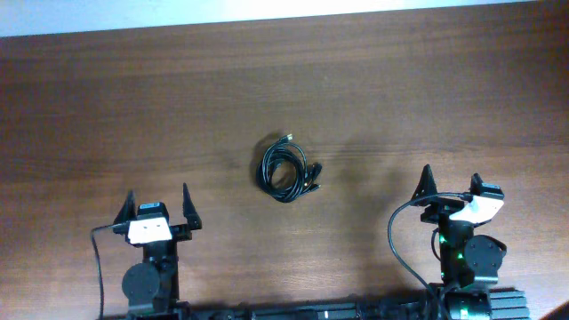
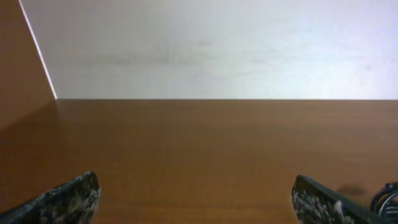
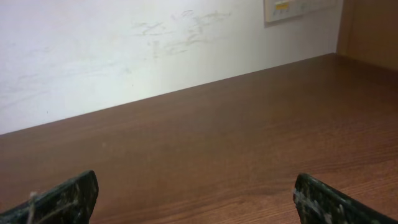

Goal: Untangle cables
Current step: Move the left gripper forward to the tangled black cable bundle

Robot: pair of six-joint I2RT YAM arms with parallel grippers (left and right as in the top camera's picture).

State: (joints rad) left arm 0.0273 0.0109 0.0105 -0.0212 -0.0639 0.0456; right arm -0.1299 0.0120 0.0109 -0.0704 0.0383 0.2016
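The left gripper takes hold of the coiled cables next, on their side opposite most plug ends, which leaves those plug ends free to untangle.
The cables (image 1: 288, 169) lie as one bundle of thin black coiled cords with small plug ends in the middle of the wooden table (image 1: 284, 89). An edge of the bundle shows at the lower right of the left wrist view (image 2: 387, 200). My left gripper (image 1: 157, 206) is open and empty at the near left, well short of the cables; its fingers frame bare wood in the left wrist view (image 2: 196, 199). My right gripper (image 1: 451, 182) is open and empty at the near right, apart from the cables; it also shows in the right wrist view (image 3: 196, 199).
A white wall (image 2: 217, 43) rises behind the far table edge. A wall plate (image 3: 298, 7) is on the wall at the far right. Thin black wires (image 1: 396, 240) run along both arms toward the front edge.
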